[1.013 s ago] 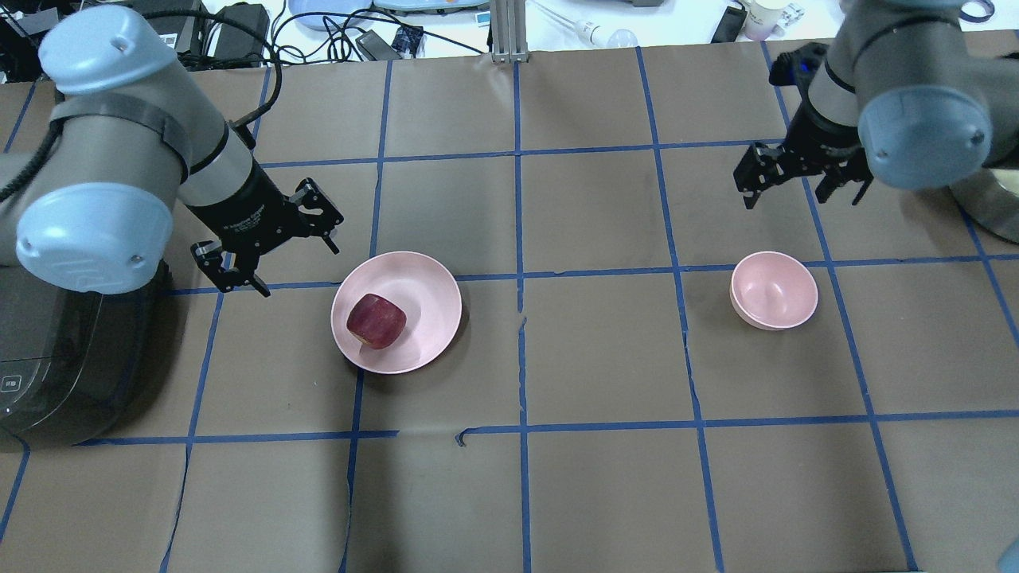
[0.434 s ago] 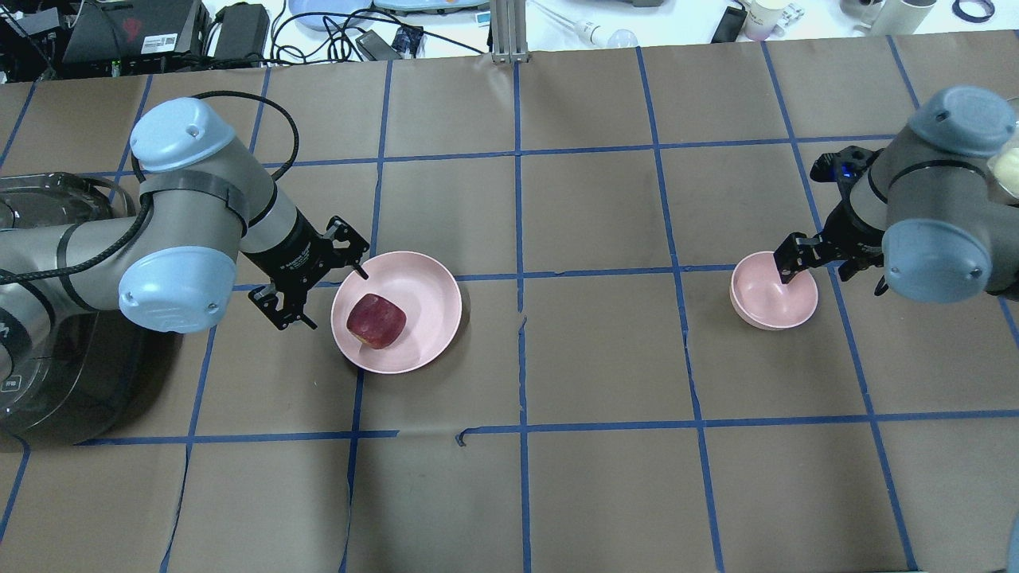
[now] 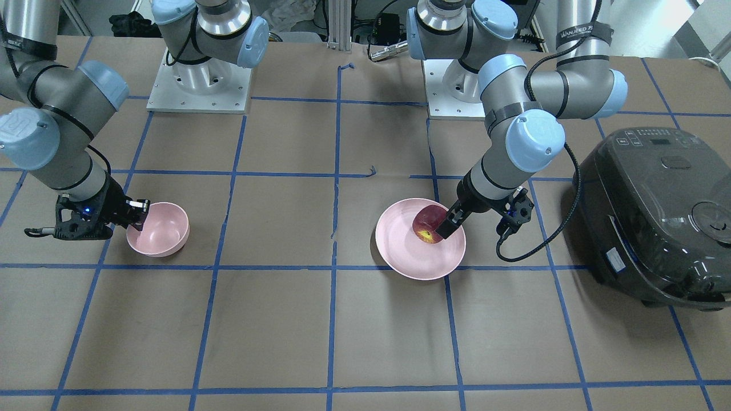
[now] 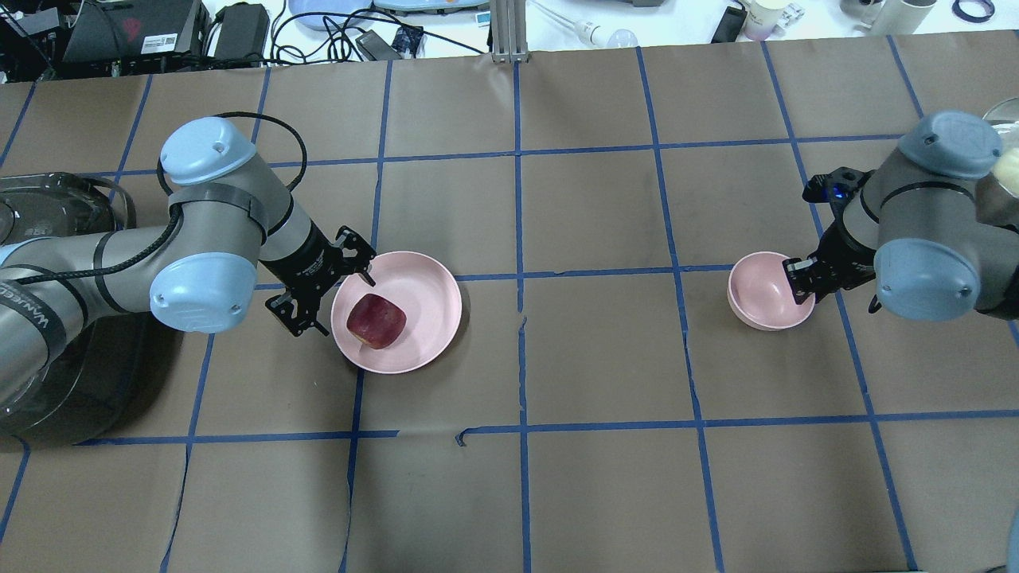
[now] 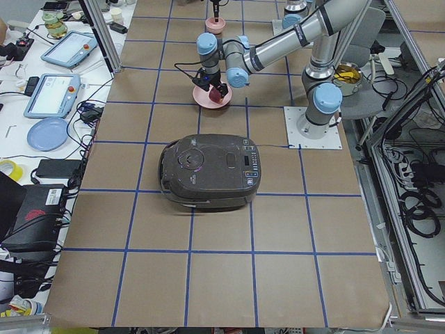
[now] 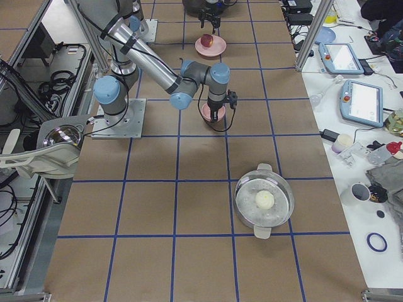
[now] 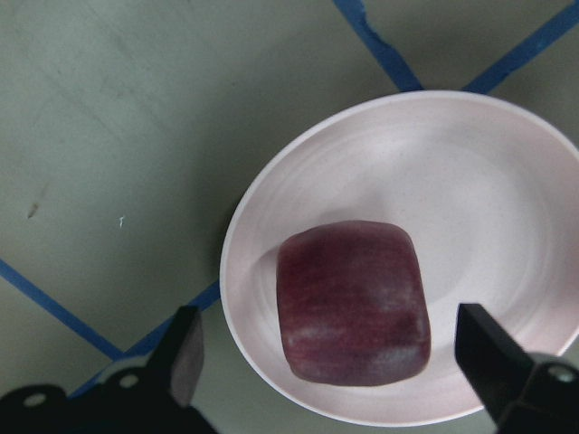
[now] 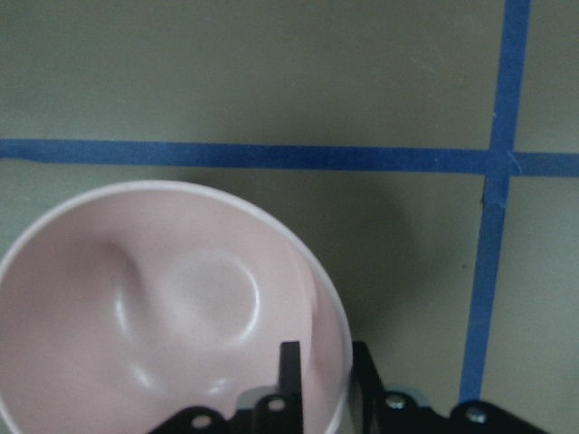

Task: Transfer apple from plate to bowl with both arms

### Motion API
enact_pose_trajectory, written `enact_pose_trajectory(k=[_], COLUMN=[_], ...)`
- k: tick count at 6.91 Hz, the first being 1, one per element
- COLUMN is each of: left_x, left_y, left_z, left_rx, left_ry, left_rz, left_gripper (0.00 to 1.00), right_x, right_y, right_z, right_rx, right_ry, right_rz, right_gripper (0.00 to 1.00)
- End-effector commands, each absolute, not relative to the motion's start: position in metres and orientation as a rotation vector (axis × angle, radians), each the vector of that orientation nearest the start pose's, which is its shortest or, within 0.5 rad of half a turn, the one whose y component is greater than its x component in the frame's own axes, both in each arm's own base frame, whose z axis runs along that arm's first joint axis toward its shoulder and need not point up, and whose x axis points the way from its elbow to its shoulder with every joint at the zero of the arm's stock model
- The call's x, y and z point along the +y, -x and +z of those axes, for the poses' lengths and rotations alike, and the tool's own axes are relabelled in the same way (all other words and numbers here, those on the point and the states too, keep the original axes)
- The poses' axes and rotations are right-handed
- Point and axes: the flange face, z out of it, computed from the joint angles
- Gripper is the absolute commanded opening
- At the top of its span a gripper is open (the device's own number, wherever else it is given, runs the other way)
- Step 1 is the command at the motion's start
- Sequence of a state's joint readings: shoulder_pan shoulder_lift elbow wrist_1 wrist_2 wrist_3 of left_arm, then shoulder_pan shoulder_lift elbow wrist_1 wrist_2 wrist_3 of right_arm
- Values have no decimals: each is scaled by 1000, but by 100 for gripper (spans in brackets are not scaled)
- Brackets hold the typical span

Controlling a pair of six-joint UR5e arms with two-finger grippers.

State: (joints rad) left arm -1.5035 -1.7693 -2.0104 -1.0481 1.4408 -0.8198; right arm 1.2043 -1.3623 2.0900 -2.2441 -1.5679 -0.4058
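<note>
My left gripper grabs the dark red apple around its rounded body (image 3: 426,222) next, to transfer the apple into the bowl (image 3: 159,233).
The dark red apple (image 4: 376,321) lies on the left part of the pale pink plate (image 4: 426,290). My left gripper (image 4: 347,305) is open at the plate's left rim. In the left wrist view its fingers stand on either side of the apple (image 7: 353,303) above the plate (image 7: 470,190), without touching it. The small pink bowl (image 4: 760,290) stands empty to the right. My right gripper (image 4: 799,286) is closing on the bowl's right rim. In the right wrist view one finger (image 8: 289,371) is inside the bowl (image 8: 181,298) and the other is outside.
A black rice cooker (image 3: 651,217) stands on the table beside my left arm. A steel pot (image 6: 264,201) holding a pale ball stands at the table's right end. Cables and devices (image 4: 239,32) lie beyond the far edge. Blue tape lines cross the brown table cover.
Both arms came down. My left gripper moved right to the plate's rim beside the apple. My right gripper dropped to the bowl and began closing on its rim, and the bowl shifted slightly left.
</note>
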Motion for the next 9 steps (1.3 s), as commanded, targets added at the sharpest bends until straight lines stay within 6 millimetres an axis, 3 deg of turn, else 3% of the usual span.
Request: enact_pose_trajectory(k=[1,3,4,5,6,7,8,9], left_x=[-500,-496,-491,-486,-485,-483,-483,-488], left_y=[114,118,119,123,124,125,126,125], left_z=[220,205,198,196,195,193,199,210], left_rx=[2896,2917,2934,2936,2939,2964,3008,3081], left_ry=[1400,1411,1376,1361,1355,1308,1233,1104], left_rz=[249,279,303,315,321,324,299,247], left_gripper=[100,100,100,100,84,49,29,19], right_x=[-493,-509,-511,-508,-496,-489,-484,-483], right_y=[47,35,-7,-71,-134,-165,-177,-178], right_z=[216,239,241,238,235,226,221,216], right_rx=[3126,3088,3048,3045,3038,3041,3040,3041], right_ry=[77,-23,-101,-166,-259,-284,-295,-317], right_rz=[61,-11,-17,-3,23,49,72,91], right_gripper=[0,0,0,0,0,0,0,0])
